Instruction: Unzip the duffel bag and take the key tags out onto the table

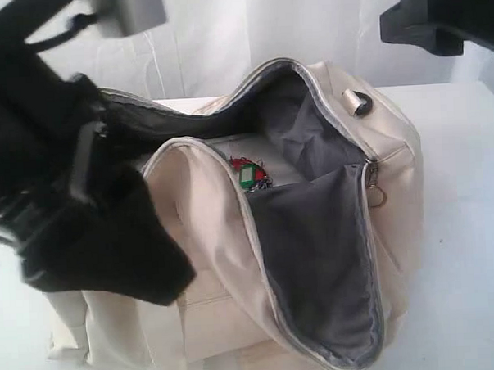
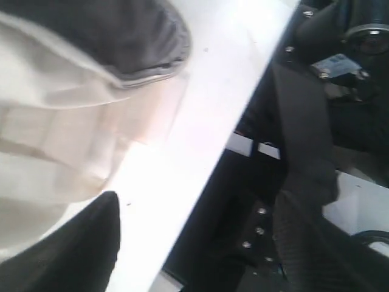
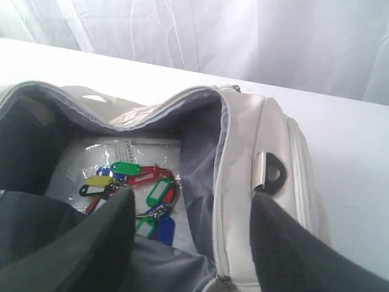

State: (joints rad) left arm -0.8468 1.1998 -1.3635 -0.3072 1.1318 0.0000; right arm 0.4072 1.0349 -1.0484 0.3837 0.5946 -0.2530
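Observation:
I will next take hold of the duffel bag (image 1: 216, 235) with my left gripper by its grey-lined front flap (image 1: 297, 203), so that the way to the key tags opens up.
The cream duffel bag (image 1: 216, 235) lies on the white table (image 1: 471, 249) with its top zip open and the dark grey lining (image 1: 315, 239) showing. The key tags (image 1: 248, 175) lie inside on the bag's floor; in the right wrist view the key tags (image 3: 143, 188) are a green, red, yellow and blue bunch on metal rings. My right gripper (image 3: 191, 237) hovers open high at the back right, well away from the bag (image 3: 217, 182), holding nothing. My left gripper (image 2: 194, 243) is open and empty beside the bag (image 2: 55, 140), over the table's front edge.
The left arm (image 1: 84, 208) fills the front left of the exterior view and hides part of the bag. The right arm (image 1: 440, 17) hangs high at the right, near the camera. A black D-ring (image 3: 272, 176) and a metal zipper pull ring (image 1: 377, 197) sit on the bag's right end. White curtain behind.

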